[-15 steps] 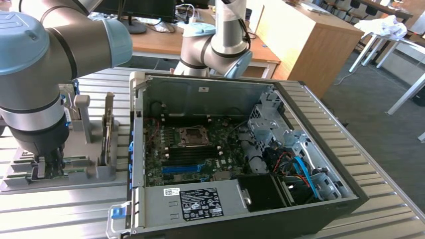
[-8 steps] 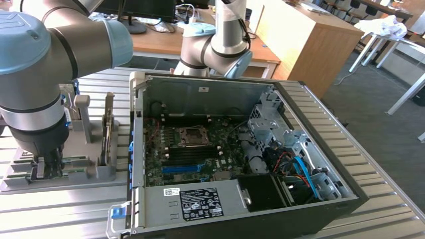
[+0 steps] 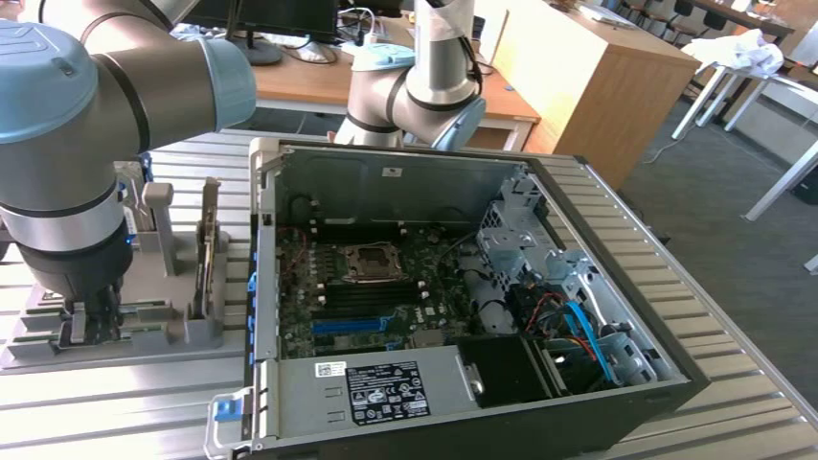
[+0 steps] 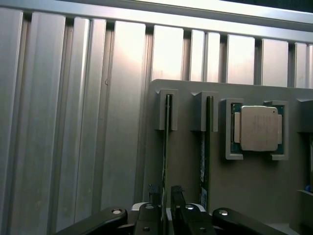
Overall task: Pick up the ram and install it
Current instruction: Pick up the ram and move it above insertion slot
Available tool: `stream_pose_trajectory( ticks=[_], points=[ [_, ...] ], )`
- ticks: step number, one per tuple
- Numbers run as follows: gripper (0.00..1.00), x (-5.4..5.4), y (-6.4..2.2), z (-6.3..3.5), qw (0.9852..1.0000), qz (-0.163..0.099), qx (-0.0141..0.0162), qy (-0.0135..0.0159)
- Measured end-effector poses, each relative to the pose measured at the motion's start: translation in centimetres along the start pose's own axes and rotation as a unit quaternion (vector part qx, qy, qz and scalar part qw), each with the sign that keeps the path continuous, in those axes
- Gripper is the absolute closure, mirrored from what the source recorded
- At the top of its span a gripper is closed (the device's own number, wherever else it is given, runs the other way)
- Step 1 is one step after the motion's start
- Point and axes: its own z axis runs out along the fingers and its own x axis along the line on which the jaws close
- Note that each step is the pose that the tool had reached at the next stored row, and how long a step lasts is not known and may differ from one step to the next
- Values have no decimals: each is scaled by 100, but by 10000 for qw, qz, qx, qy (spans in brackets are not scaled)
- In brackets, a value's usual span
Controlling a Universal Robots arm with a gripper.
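I will next use my gripper to grab the stick by its bare middle, where the fingers fit, since the holder's grey posts wrap around both ends.
The ram (image 4: 166,147) is a thin green stick seen edge-on, standing in a slot of the grey holder (image 4: 186,176). My gripper (image 4: 166,198) hangs over its near end with one dark finger on each side, a narrow gap showing at both, so it is open around the stick and not clamped. A second ram stick (image 4: 207,142) stands in the neighbouring slot. In the exterior view my gripper (image 3: 92,321) is low over the grey holder (image 3: 128,340) at that view's left, beside the open computer case (image 3: 409,182).
A square silver processor chip (image 4: 257,128) lies in its own pocket of the holder. Inside the case, the motherboard's black memory slots (image 3: 374,293) lie below the processor socket (image 3: 367,259). A second robot arm (image 3: 428,86) stands behind the case. Everything rests on a ribbed metal table (image 4: 73,122).
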Motion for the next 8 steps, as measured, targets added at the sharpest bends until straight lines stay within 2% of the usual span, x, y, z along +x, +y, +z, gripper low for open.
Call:
stream_pose_trajectory(
  ticks=[3,7,8],
  points=[
    [77,0,0,1,10000,-2,20,2],
    [77,1,-1,6,10000,-7,64,3],
    [77,1,0,6,10000,-7,65,3]
  ],
)
